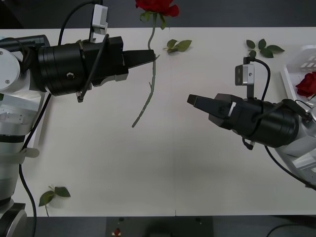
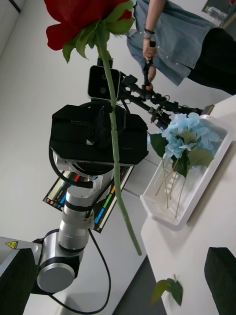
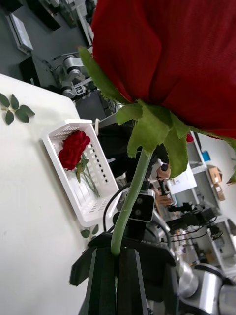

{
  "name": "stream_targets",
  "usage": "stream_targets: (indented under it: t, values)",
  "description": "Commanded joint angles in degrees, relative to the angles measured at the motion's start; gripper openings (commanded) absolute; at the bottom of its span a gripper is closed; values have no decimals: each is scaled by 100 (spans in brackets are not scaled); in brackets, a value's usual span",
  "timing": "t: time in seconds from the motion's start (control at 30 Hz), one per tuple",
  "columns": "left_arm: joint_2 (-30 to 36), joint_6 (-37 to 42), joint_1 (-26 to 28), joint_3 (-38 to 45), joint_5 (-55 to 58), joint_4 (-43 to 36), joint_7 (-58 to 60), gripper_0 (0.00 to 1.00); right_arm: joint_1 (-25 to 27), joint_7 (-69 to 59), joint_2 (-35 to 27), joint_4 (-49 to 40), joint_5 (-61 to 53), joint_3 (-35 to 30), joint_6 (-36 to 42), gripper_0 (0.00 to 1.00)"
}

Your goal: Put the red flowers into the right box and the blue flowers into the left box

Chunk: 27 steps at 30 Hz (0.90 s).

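Note:
I should next use my right gripper to grab the red flower by its bare lower stem [image 1: 146, 102] [image 2: 123, 207], because the fingers of my left gripper hold the stem farther up, nearer its middle.
My left gripper [image 1: 149, 55] hovers over the table's far middle, shut on the thin green stem of a red flower [image 1: 157, 6]. Its bloom points past the far edge and the stem end hangs toward the table. In the left wrist view the fingers [image 3: 105, 280] pinch the stem under the big bloom [image 3: 167, 59]. My right gripper [image 1: 193, 100] is open and empty, a little right of the stem. The right box [image 1: 291, 74] holds another red flower [image 1: 307, 84]. Blue flowers [image 2: 189, 135] lie in the left box [image 2: 196, 197].
Loose green leaf sprigs lie near the far edge [image 1: 178, 45], at the far right [image 1: 264, 48] and at the near left corner [image 1: 54, 194]. The wide white table [image 1: 173, 168] is bare between the arms and the near edge.

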Motion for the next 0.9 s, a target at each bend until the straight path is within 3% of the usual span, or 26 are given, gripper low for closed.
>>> stream_targets:
  t: [0.03, 0.57, 0.9]
  values:
    - [16, -92, 45, 40, -20, -178, 482, 0, -40, 227, 318, -169, 338, -110, -30, 100]
    - [33, -92, 54, -57, -178, -178, 693, 0, -137, 377, 1496, -398, 1533, 4, -452, 100]
    - [33, -92, 54, -57, -178, -178, 693, 0, -277, 473, 1838, -398, 1586, 584, -1120, 100]
